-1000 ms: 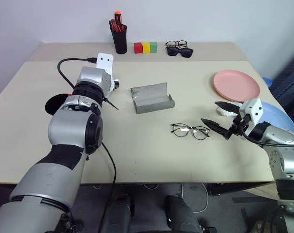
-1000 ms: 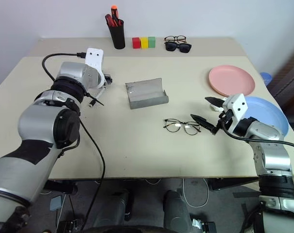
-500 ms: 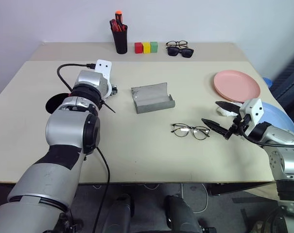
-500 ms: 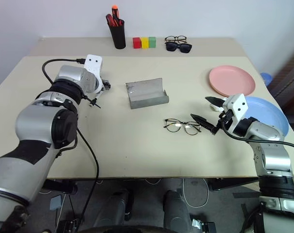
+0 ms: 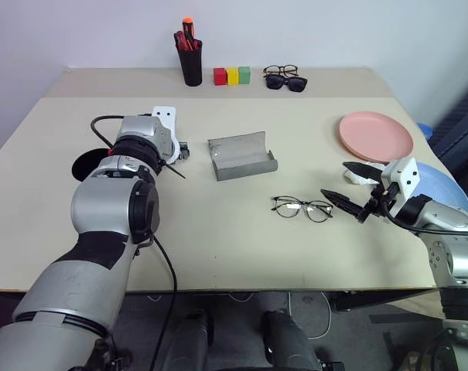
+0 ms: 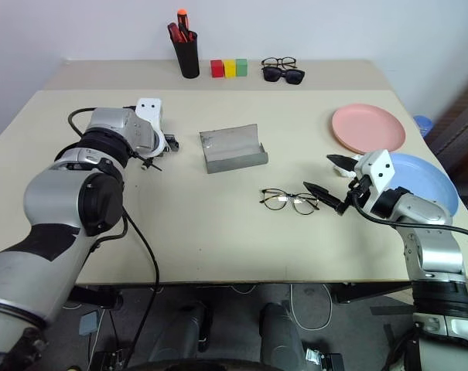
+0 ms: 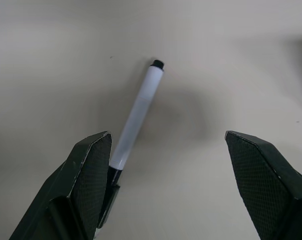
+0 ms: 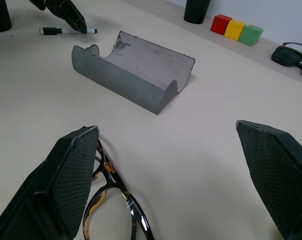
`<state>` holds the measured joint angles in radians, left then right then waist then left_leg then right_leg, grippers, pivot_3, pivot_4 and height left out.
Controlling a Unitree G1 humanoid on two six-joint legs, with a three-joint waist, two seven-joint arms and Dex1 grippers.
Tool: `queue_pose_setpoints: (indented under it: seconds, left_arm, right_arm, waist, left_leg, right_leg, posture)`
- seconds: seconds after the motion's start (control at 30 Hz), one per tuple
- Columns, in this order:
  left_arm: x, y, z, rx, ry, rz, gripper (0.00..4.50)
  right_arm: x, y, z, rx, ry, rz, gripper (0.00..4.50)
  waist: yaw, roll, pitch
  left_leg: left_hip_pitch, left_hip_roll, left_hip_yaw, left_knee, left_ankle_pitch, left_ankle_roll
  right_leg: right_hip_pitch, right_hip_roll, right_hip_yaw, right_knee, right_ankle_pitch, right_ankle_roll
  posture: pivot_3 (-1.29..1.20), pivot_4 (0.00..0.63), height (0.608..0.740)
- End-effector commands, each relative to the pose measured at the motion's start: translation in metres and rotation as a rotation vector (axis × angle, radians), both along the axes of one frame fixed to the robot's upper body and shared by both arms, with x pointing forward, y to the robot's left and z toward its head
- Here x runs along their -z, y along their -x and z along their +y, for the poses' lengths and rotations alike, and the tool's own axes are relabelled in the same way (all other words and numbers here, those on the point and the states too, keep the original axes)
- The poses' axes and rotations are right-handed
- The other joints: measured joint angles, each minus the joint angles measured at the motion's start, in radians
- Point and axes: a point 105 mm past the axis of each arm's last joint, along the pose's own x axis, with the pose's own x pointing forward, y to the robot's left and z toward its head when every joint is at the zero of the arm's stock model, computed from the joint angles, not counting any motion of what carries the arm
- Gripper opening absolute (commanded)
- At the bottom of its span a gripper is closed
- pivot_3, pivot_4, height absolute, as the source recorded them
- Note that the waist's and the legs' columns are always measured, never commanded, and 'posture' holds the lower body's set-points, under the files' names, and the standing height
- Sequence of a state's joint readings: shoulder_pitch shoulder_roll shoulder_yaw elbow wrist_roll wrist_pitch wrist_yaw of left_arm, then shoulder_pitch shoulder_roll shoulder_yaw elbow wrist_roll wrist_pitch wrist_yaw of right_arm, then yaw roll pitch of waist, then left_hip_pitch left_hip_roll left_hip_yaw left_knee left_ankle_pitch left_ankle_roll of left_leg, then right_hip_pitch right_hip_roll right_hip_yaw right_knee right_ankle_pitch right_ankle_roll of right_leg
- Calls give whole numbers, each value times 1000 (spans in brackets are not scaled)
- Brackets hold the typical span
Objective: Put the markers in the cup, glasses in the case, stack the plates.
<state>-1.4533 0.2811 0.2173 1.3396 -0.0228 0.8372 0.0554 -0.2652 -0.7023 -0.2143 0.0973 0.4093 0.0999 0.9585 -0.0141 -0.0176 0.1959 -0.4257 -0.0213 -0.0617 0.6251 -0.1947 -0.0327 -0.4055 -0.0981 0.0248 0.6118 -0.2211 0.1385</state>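
One finger of my left gripper is above the marker's black cap (image 7: 114,176), so it would miss if it closed now. It needs to lower about 2 cm and move about 2 cm across toward the cap first, then close on the cap.
My left gripper (image 5: 178,158) hangs open just above the table, pointing down at a white marker (image 7: 136,117) with a black cap. The marker lies flat close to one finger (image 7: 91,170), its capped end under that finger. The black cup (image 5: 89,164) stands left of this arm, partly hidden by it. The tortoiseshell-framed glasses (image 5: 302,208) lie near the front, right of centre. My right gripper (image 5: 338,182) is open and level, just right of them. The grey case (image 5: 241,154) lies open mid-table. The pink plate (image 5: 377,136) and the blue plate (image 5: 444,184) sit apart at the right.
A tall black pen holder (image 5: 190,60) with red-orange pens stands at the back. Beside it are three coloured blocks (image 5: 232,75), black sunglasses (image 5: 288,83) and another pair of spectacles (image 5: 280,70). The blue plate reaches the table's right edge.
My left gripper has sunk toward the table and tipped further down over the white marker. The right arm, glasses, case and plates have stayed put.
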Motion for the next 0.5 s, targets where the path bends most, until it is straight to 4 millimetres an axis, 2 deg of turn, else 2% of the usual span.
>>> queue_pose_setpoints:
  seconds: [0.03,0.27,0.5]
  left_arm:
    - [-13,-3,3,-32,-25,-34,3702]
    - [-7,2,-3,-94,34,8,3702]
    - [2,7,1,-165,46,47,3702]
  right_arm:
    - [-13,2,2,-7,-9,-59,4500]
    - [-11,1,2,-1,-15,-61,4500]
    - [-10,0,3,1,-23,-64,4500]
  waist:
    - [0,0,0]
    - [0,0,0]
    - [-1,0,0]
  left_leg:
    - [0,0,0,0,0,0]
    - [0,0,0,0,0,0]
    - [0,0,0,0,0,0]
  right_leg:
    - [0,0,0,0,0,0]
    - [0,0,0,0,0,0]
    - [0,0,0,0,0,0]
  posture:
    - [0,150,740]
    - [0,150,740]
    - [0,150,740]
